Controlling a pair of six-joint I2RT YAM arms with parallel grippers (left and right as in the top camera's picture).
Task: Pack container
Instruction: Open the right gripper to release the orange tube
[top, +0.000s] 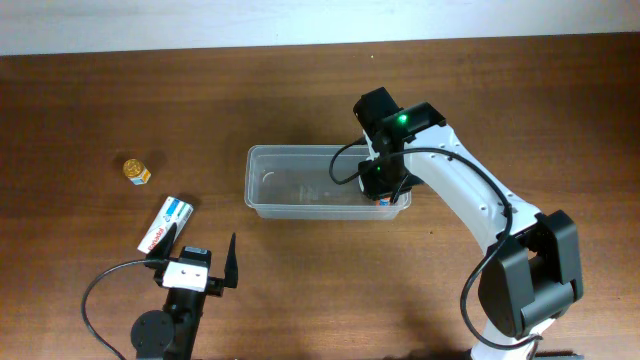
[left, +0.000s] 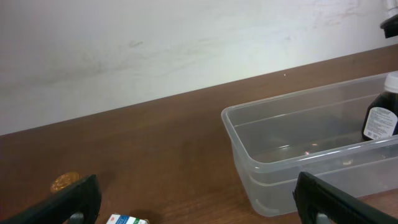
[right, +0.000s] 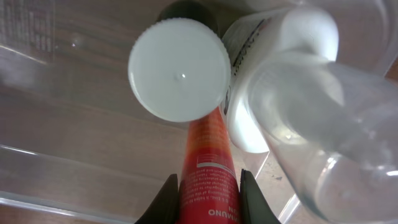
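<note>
The red tube's lower end (right: 210, 126) reaches the container's bottom below the dark bottle's white cap (right: 180, 68) and the tube would stand if released, so it is now time for my right gripper to open.
The clear container (top: 290, 180) stands mid-table; it also shows in the left wrist view (left: 249, 146) and the right wrist view (right: 56, 180). My right gripper (top: 385, 188) is down in its right end, shut on a red tube (right: 208, 180) between its fingers (right: 208, 202). A dark bottle with a white cap (right: 180, 68) stands upright just beyond the tube, and shows in the left wrist view (left: 381, 118). A white bottle (right: 261, 81) lies beside it. My left gripper (top: 197, 268) is open and empty near the front left (left: 199, 208).
A white box with blue and red print (top: 165, 223) lies on the table just ahead of the left gripper, its corner in the left wrist view (left: 127, 219). A small gold jar (top: 136, 171) sits further left (left: 64, 182). A white wall borders the table's far edge.
</note>
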